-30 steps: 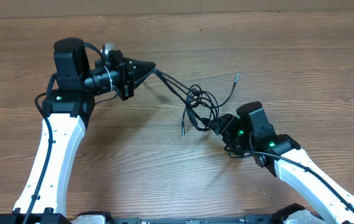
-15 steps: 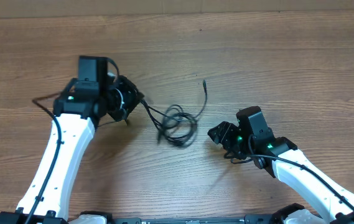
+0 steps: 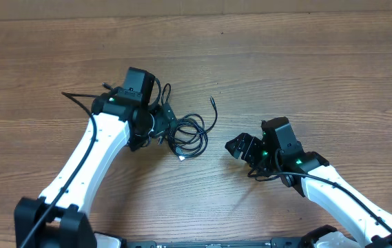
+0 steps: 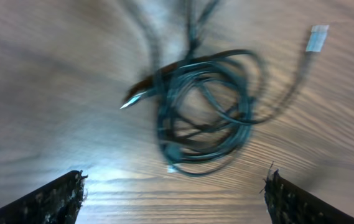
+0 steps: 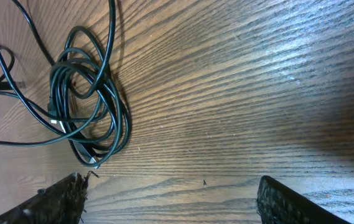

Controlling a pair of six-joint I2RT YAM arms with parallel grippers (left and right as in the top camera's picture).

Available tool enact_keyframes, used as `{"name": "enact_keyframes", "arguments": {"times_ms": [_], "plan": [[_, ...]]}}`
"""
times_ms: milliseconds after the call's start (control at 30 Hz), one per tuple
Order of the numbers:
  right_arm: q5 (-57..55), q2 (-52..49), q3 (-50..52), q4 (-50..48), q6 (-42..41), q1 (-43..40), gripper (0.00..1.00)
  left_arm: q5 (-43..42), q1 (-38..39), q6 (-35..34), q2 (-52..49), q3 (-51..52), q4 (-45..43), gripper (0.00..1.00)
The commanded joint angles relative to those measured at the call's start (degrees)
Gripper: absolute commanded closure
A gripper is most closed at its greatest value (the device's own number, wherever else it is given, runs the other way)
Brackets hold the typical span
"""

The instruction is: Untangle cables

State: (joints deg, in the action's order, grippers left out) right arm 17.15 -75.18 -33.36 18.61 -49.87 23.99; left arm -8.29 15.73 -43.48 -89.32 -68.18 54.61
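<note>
My left gripper will take the cords at the nearest edge of the coil, so the coil's opposite side stays free for my right gripper to untangle.
The cables (image 3: 191,135) lie as a tangled coil of thin black cords on the wooden table, with one free end (image 3: 212,101) curling up to the right. My left gripper (image 3: 166,124) sits just left of the coil, open and holding nothing. In the left wrist view the blurred coil (image 4: 204,106) lies beyond the gripper (image 4: 173,199), with a pale plug (image 4: 318,37) at the upper right. My right gripper (image 3: 235,147) stands open to the right of the coil, apart from it. In the right wrist view the coil (image 5: 86,99) lies at the upper left, ahead of that gripper (image 5: 170,200).
A thicker black wire (image 3: 78,97) runs off the left arm to the left. The bare wooden table (image 3: 306,69) stretches all around. The right arm (image 3: 333,189) reaches in from the lower right.
The left gripper has opened and let go of the cables. It moved right and closer to the coil, which now lies slack on the table. The right gripper has opened wider.
</note>
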Motion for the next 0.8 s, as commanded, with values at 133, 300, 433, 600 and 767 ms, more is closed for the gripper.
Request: {"name": "enact_keyframes", "arguments": {"times_ms": [133,300,433,600,767], "plan": [[-0.59,-0.17,0.35,-0.33,0.46,-0.37,0.13,2.27,0.17,-10.88,-8.07,-1.07,0.44,0.13],[-1.62,-0.17,0.35,-0.33,0.46,-0.37,0.13,0.02,0.48,-12.07,-13.22,-1.07,-4.2,0.16],[-2.05,-0.17,0.35,-0.33,0.46,-0.37,0.13,-0.5,1.18,-12.07,-16.96,-1.07,-6.8,0.36],[-2.05,-0.17,0.33,-0.33,0.48,-0.37,0.13,-0.5,1.36,-12.02,-20.11,-1.07,-10.84,0.94],[-1.99,-0.17,0.35,0.11,0.46,-0.37,0.13,-0.59,1.03,-10.56,-19.26,-2.03,-12.61,0.96]]}}
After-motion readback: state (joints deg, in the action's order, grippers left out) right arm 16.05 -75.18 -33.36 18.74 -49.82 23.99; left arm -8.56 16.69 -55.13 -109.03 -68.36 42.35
